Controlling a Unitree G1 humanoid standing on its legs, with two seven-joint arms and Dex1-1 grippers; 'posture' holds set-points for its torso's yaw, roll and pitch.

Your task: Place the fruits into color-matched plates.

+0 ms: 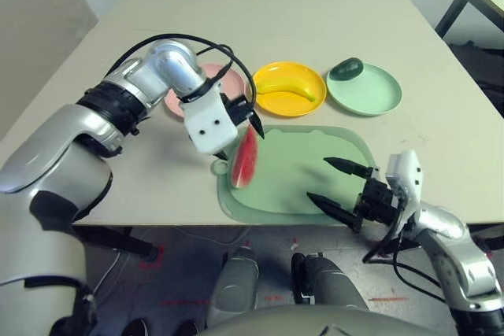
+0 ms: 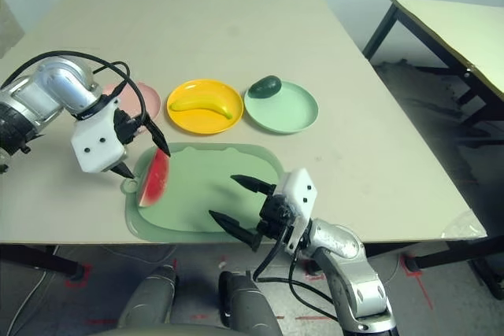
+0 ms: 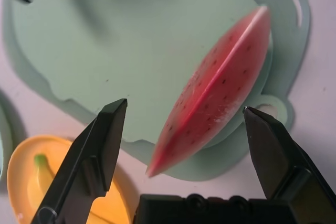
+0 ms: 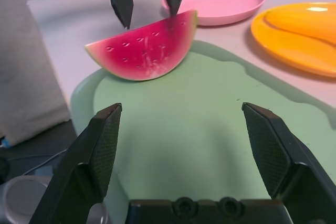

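The green mat shows between my left gripper's fingers, above the red watermelon wedge [image 1: 245, 159] [image 3: 212, 90]. It isn't time to close yet, so my left gripper will go down first and then close on the wedge.
A red watermelon wedge [image 1: 245, 159] with green rind stands on its rind at the left edge of the light-green cutting mat [image 1: 299, 171]. My left gripper [image 1: 240, 141] hangs open just above the wedge, one finger on each side, not touching it. My right gripper [image 1: 318, 179] is open and empty over the mat's near right part, pointing toward the wedge [image 4: 144, 48]. The yellow banana [image 1: 287, 90] lies in the yellow plate [image 1: 295, 68]. The dark green avocado [image 1: 346, 68] rests at the far edge of the mint green plate [image 1: 370, 94]. The pink plate [image 1: 235, 78] is empty, partly hidden behind my left wrist.
The three plates stand in a row just beyond the mat. The mat reaches almost to the table's near edge [image 1: 157, 222]. A second table [image 2: 457, 29] stands off to the right. A black cable [image 1: 189, 38] loops over my left wrist.
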